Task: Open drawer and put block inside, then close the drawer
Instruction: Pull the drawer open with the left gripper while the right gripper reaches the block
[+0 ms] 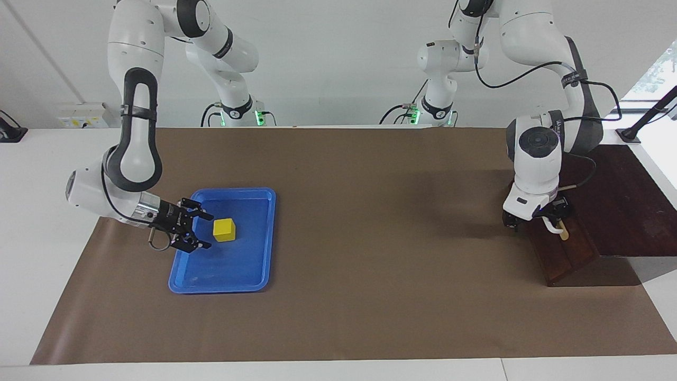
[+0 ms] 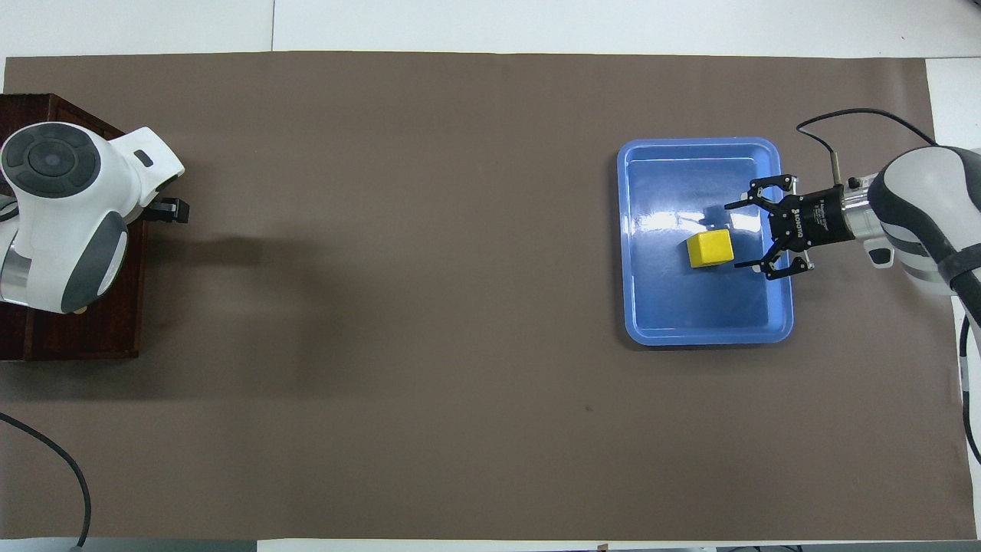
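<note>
I will put the block (image 2: 710, 248) in the drawer (image 2: 119, 313), so I will grab it by its sides with my right gripper.
The yellow block (image 1: 224, 229) (image 2: 710, 248) lies in the blue tray (image 1: 267, 238) (image 2: 625, 253). My right gripper (image 1: 207, 230) (image 2: 733, 236) is low over the tray's edge toward the right arm's end, open, its fingertips level with the block and just short of it. The drawer (image 1: 566, 248) (image 2: 92, 322) is shut in its dark wooden box at the left arm's end. My left gripper (image 1: 535, 218) hangs open at the drawer's front, a finger on each side of the white handle (image 1: 554, 227). In the overhead view the wrist hides the handle; one finger (image 2: 170, 210) shows.
A brown mat (image 1: 370, 222) (image 2: 429, 307) covers the table between tray and drawer. The box's dark top (image 1: 619, 201) stretches toward the table's edge at the left arm's end.
</note>
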You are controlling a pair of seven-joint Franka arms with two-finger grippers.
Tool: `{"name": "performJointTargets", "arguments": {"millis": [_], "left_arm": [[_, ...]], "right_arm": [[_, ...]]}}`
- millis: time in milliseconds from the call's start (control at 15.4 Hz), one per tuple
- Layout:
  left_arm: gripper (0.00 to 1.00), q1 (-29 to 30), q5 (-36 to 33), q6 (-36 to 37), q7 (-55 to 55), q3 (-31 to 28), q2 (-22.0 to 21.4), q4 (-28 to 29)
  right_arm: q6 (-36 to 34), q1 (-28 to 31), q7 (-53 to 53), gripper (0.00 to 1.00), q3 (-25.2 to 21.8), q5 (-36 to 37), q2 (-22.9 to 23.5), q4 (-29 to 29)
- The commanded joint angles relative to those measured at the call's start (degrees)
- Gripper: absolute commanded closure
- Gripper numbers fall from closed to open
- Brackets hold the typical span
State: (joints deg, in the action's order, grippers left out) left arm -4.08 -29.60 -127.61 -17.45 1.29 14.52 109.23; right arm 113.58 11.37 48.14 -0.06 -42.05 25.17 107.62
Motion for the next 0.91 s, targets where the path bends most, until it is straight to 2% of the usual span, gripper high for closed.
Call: {"name": "performJointTargets", "arguments": {"millis": [0, 326, 716, 847], "left_arm": [[0.0, -4.0, 3.8, -0.9, -4.8, -0.3, -0.4, 0.3], [0.0, -9.0, 7.3, -0.6, -10.1, -0.2, -0.4, 0.3], [0.0, -11.6, 8.9, -0.2, -11.7, -0.2, -0.4, 0.3], [0.0, -11.7, 9.8, -0.4, -12.0, -0.2, -0.4, 0.3]], "right_arm": [[1.8, 0.0, -2.3, 0.0, 0.1, -1.9, -1.2, 2.3], [2.1, -1.1, -2.9, 0.0, 0.1, -2.0, -1.3, 2.9], [2.9, -1.7, -3.8, 0.0, 0.1, -2.0, -1.3, 3.6], [2.9, -1.7, -4.3, 0.04, 0.1, -2.1, -1.4, 3.8]]}}
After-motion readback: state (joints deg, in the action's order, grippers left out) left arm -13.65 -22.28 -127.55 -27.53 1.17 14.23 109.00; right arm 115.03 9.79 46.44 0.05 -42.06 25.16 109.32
